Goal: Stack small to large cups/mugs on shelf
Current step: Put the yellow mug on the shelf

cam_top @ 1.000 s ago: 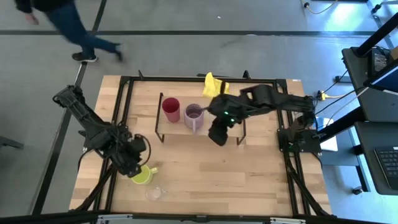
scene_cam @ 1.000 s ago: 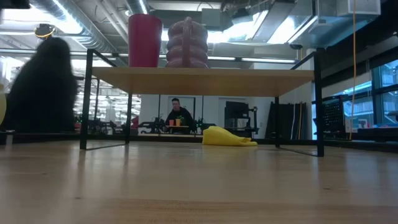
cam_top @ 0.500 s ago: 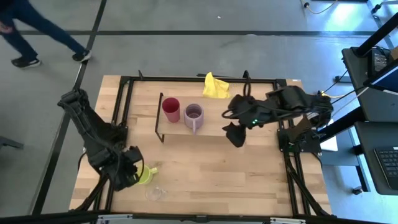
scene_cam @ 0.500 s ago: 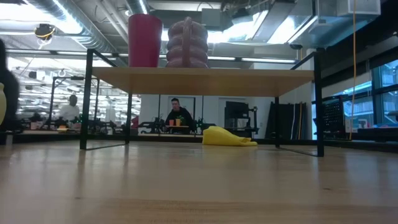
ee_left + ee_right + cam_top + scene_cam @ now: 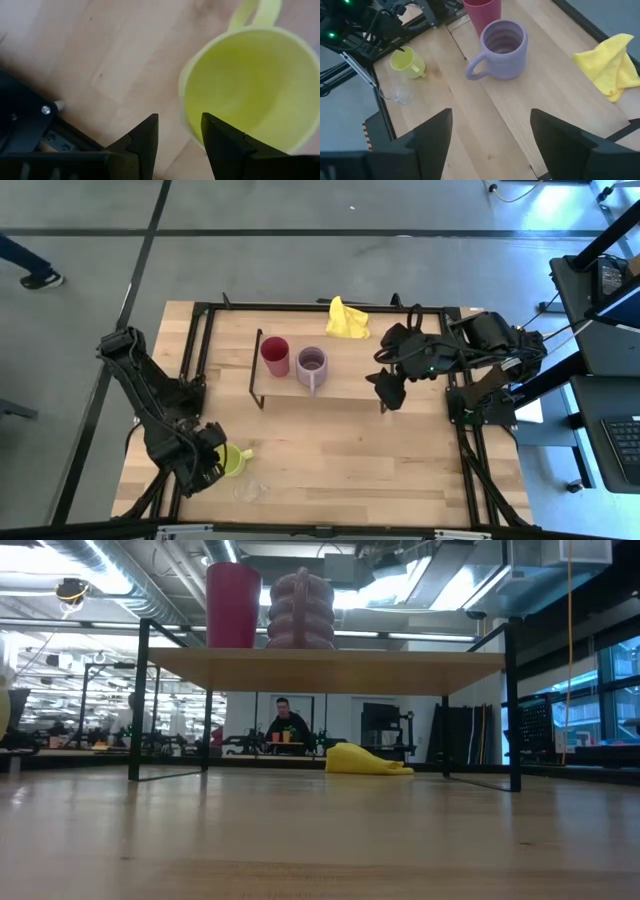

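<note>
Next, my left gripper grips the yellow-green mug by its rim (image 5: 186, 102), about a quarter turn from the handle, to stack it on the shelf.
The red cup (image 5: 275, 356) and the lilac mug (image 5: 312, 366) stand upright side by side on the shelf (image 5: 350, 380); both also show in the low view, the red cup (image 5: 232, 605) beside the lilac mug (image 5: 302, 610). The yellow-green mug (image 5: 233, 461) stands upright on the table at the near left, with the clear glass (image 5: 248, 490) just nearer. My left gripper (image 5: 180, 131) is open above the mug's rim (image 5: 184, 102), about a quarter turn from the handle, one finger over the inside and one outside. My right gripper (image 5: 490, 145) is open and empty over the shelf's right end.
A yellow cloth (image 5: 346, 318) lies on the table behind the shelf. The shelf's black end frames (image 5: 140, 700) stand on the table. A black rail frame (image 5: 200, 360) runs round the tabletop. Bare wood lies between the shelf and the near edge.
My left gripper has gone toward the table's near edge, to the yellow-green mug's left side. My right gripper has drawn away from the lilac mug toward the table's right edge. A person behind the table has walked off to the left.
</note>
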`<state>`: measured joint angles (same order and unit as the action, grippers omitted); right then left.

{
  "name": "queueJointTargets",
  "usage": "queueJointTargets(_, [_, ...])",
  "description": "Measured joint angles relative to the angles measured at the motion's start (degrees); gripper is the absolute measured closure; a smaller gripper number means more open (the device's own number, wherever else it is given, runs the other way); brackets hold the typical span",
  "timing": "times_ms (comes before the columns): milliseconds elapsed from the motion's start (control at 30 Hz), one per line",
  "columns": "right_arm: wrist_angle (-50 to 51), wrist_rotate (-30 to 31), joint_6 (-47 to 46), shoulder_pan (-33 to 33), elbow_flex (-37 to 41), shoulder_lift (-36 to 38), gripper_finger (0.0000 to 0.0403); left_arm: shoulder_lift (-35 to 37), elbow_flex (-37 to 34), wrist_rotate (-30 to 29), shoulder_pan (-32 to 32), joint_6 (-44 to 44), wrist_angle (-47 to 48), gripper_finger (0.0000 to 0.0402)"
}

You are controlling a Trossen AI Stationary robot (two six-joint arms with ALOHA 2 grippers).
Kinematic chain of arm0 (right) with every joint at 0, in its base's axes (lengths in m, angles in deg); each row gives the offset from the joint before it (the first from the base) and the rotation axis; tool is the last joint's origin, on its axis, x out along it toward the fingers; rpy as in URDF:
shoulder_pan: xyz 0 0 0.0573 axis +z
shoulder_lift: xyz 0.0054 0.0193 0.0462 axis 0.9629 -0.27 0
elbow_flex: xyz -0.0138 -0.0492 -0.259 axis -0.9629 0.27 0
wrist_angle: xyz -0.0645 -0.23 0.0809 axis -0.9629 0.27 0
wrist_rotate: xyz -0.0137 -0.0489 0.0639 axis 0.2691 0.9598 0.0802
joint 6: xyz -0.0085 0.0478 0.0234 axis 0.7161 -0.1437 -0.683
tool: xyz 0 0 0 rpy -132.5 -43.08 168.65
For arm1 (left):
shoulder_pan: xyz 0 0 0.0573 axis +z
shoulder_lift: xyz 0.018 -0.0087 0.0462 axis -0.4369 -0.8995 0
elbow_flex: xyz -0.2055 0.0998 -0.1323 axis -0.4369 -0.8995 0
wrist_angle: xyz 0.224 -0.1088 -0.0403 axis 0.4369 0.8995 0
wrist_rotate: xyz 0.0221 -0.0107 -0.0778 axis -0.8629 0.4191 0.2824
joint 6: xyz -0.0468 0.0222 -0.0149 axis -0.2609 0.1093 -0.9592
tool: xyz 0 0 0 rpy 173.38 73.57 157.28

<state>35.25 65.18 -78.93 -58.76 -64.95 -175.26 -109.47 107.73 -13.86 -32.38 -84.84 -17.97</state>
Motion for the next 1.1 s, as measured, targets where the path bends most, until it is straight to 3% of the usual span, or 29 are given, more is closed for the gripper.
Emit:
queueJointTargets(367, [1.12, 0.09, 1.18, 0.00, 0.02, 0.00, 0.0133, -0.02, -8.32, -1.08, 0.91, -1.47, -11.52, 0.0272])
queueJointTargets(467, [1.14, 0.48, 1.21, 0.00, 0.02, 0.00, 0.0139, 0.00, -8.45, -1.10, 2.57, -0.53, -10.90, 0.0306])
queueJointTargets(600, [1.97, 2.27, 0.79, 0.00, 0.02, 0.00, 0.0159, 0.39, -8.45, -1.04, 5.19, 3.62, -10.82, 0.0382])
queueJointTargets(733, [1.90, 2.52, -0.26, -0.02, 0.07, 0.20, 0.0188, 1.00, -8.06, -1.14, 7.55, 6.85, -10.02, 0.0392])
queueJointTargets(933, [1.86, 4.50, -0.75, 0.22, 0.07, 1.36, 0.0228, 3.99, -1.70, -1.22, 10.84, 13.45, -3.08, 0.0397])
queueJointTargets(1100, [1.84, 8.60, -3.04, 1.09, 0.07, 3.81, 0.0246, 5.95, 11.89, -0.46, 14.80, 22.86, 5.56, 0.0398])
